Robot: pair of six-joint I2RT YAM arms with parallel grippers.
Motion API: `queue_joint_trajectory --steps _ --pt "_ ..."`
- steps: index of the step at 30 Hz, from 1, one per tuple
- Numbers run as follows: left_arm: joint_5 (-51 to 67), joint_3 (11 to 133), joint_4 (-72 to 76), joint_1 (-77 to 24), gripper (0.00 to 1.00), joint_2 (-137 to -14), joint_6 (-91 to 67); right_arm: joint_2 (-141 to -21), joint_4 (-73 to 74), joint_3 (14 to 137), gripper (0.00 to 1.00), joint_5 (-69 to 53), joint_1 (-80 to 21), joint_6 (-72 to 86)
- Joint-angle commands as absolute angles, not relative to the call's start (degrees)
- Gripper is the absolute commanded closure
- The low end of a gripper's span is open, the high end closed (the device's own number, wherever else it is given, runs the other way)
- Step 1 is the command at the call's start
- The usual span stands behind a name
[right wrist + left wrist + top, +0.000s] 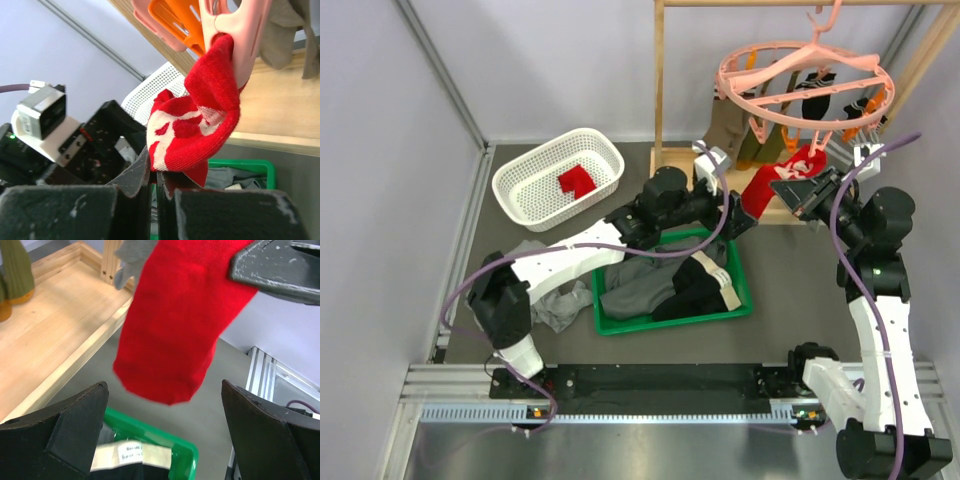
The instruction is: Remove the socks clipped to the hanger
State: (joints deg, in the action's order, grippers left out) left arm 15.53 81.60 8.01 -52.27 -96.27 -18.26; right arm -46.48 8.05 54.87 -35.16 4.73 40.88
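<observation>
The red sock needs to be grabbed next by its hanging toe end [198,173] with my left gripper, so my right gripper is free to open the pink clip [245,45].
The pink round hanger [800,75] hangs from the wooden rack, with several socks [790,110] dangling from its clips. One red sock [772,182] with white pattern [200,125] is still held at its top by a pink clip [245,45]. My right gripper [161,175] is shut on this sock's lower part, pulling it sideways. My left gripper [164,390] stands open at the sock's red toe end [172,335], which is between its fingertips [75,430]. In the top view the left gripper [745,215] is right beside the right gripper [792,192].
A white basket [525,175] at the back left holds one red sock [575,181]. A green tray [745,300] with grey and black garments lies under the left arm. The rack's wooden base [55,330] and upright post [660,80] stand close behind.
</observation>
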Motion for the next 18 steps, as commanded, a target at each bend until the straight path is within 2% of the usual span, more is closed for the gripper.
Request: queue_joint_trajectory --steps 1,3,5,7,8,9,10,12,13,16,18 --pt "14.77 87.18 12.13 -53.79 0.01 -100.71 -16.44 -45.53 4.22 55.37 1.0 -37.09 5.18 43.5" --pt "13.89 89.37 11.78 -54.14 0.02 -102.3 -16.17 -45.53 4.39 55.37 1.0 -37.53 5.1 43.77" --pt "14.06 90.78 11.17 -54.23 0.14 -104.06 -16.0 -45.61 4.83 55.46 1.0 -37.53 5.18 43.59" --pt "13.89 91.84 11.07 -54.32 0.34 -104.85 -16.0 -45.61 6.15 55.63 1.0 -37.44 5.19 42.81" --pt "13.63 91.93 10.81 -54.32 0.58 -104.77 -16.34 -45.7 7.11 56.16 1.0 -37.35 5.19 42.37" --pt "13.1 91.85 10.64 -54.4 0.65 -104.68 -16.43 -45.88 9.29 56.6 1.0 -37.27 5.1 41.75" --pt "13.01 91.76 10.46 -54.32 0.73 -104.42 -16.44 -45.97 10.97 57.82 0.93 -37.09 5.18 40.36" --pt "13.18 91.41 9.67 -54.4 0.95 -104.15 -16.17 -46.32 14.22 59.58 0.83 -35.43 5.19 38.59" --pt "13.01 91.32 9.32 -54.4 1.0 -103.8 -16.08 -46.49 18.41 61.68 0.72 -34.72 5.19 36.93" --pt "12.92 90.7 8.26 -54.4 1.0 -103.01 -16.08 -47.9 28.25 68.08 0.56 -31.39 5.19 32.81" --pt "12.92 89.65 8.17 -54.4 1.0 -102.48 -16.08 -48.86 33.64 71.7 0.52 -27.87 5.1 30.77"
